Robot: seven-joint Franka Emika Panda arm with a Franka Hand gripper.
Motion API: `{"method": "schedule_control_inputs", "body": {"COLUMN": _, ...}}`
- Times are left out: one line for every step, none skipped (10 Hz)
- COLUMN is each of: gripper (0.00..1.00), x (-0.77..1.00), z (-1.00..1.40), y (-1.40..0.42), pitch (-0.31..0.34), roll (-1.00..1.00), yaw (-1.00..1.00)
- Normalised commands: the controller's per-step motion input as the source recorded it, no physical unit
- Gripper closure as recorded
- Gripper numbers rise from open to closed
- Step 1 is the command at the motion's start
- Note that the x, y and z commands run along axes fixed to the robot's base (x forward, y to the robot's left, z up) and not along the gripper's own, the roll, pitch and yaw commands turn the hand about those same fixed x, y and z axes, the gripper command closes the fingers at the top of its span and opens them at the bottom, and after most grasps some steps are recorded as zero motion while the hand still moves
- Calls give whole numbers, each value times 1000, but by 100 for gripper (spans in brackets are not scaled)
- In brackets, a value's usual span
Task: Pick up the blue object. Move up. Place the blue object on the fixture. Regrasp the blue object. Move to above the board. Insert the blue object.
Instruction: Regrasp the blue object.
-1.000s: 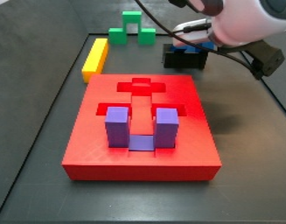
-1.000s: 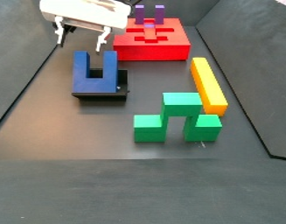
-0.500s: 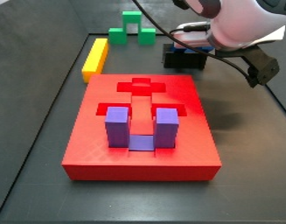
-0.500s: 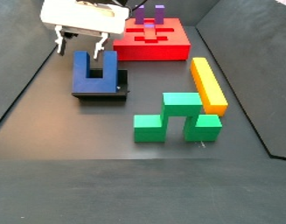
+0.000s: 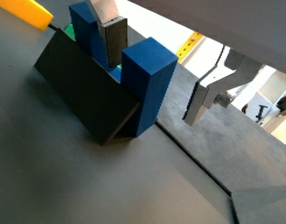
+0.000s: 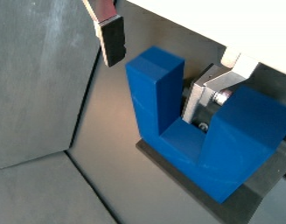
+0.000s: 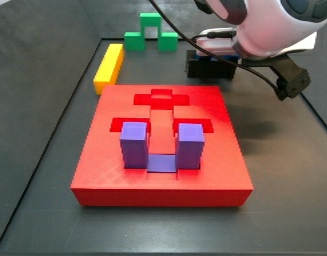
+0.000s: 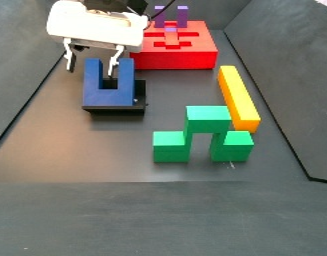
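The blue object will go into the red board with its base, so my gripper will next grab the blue object by one upright peg, which leaves that base free.
The blue object (image 8: pixel 107 94) stands with its prongs up on the dark fixture (image 8: pixel 128 108), in front of the red board (image 8: pixel 193 57). My gripper (image 8: pixel 94 66) hangs low over it, open, its fingers straddling one prong. In both wrist views that blue prong (image 5: pixel 145 83) (image 6: pixel 155 83) stands between the jaws without either pad pressing on it. One dark pad (image 6: pixel 111 42) is outside the prong, and the silver finger (image 6: pixel 207 94) sits in the gap between the prongs. In a side view the arm hides part of the blue object.
A purple U-shaped block (image 7: pixel 159 145) stands in the board (image 7: pixel 110 172). A yellow bar (image 8: pixel 237 95) and a green block (image 8: pixel 199 135) lie beside the fixture. Dark walls (image 8: pixel 26 90) border the floor.
The gripper has come down from above the blue object, and its fingers now reach around one prong. The blue object has not moved.
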Motion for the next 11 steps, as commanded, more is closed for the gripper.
{"method": "schedule_control_inputs", "body": {"gripper": 0, "x": 0, "z": 0, "y": 0, "pitch": 0, "roll": 6, "yaw": 0}}
{"method": "schedule_control_inputs", "body": {"gripper": 0, "x": 0, "z": 0, "y": 9, "pitch": 0, "roll": 83, "yaw": 0}}
{"method": "schedule_control_inputs", "body": {"gripper": 100, "x": 0, "z": 0, "y": 0, "pitch": 0, "roll": 0, "yaw": 0}}
{"method": "schedule_control_inputs", "body": {"gripper": 100, "x": 0, "z": 0, "y": 0, "pitch": 0, "roll": 0, "yaw": 0}}
{"method": "schedule_control_inputs", "body": {"gripper": 100, "x": 0, "z": 0, "y": 0, "pitch": 0, "roll": 0, "yaw": 0}}
{"method": "schedule_control_inputs", "body": {"gripper": 100, "x": 0, "z": 0, "y": 0, "pitch": 0, "roll": 0, "yaw": 0}}
{"method": "schedule_control_inputs", "body": {"gripper": 100, "x": 0, "z": 0, "y": 0, "pitch": 0, "roll": 0, "yaw": 0}}
{"method": "schedule_control_inputs", "body": {"gripper": 100, "x": 0, "z": 0, "y": 0, "pitch": 0, "roll": 0, "yaw": 0}}
{"method": "schedule_control_inputs", "body": {"gripper": 100, "x": 0, "z": 0, "y": 0, "pitch": 0, "roll": 0, "yaw": 0}}
{"method": "schedule_control_inputs", "body": {"gripper": 100, "x": 0, "z": 0, "y": 0, "pitch": 0, "roll": 0, "yaw": 0}}
{"method": "schedule_control_inputs", "body": {"gripper": 100, "x": 0, "z": 0, "y": 0, "pitch": 0, "roll": 0, "yaw": 0}}
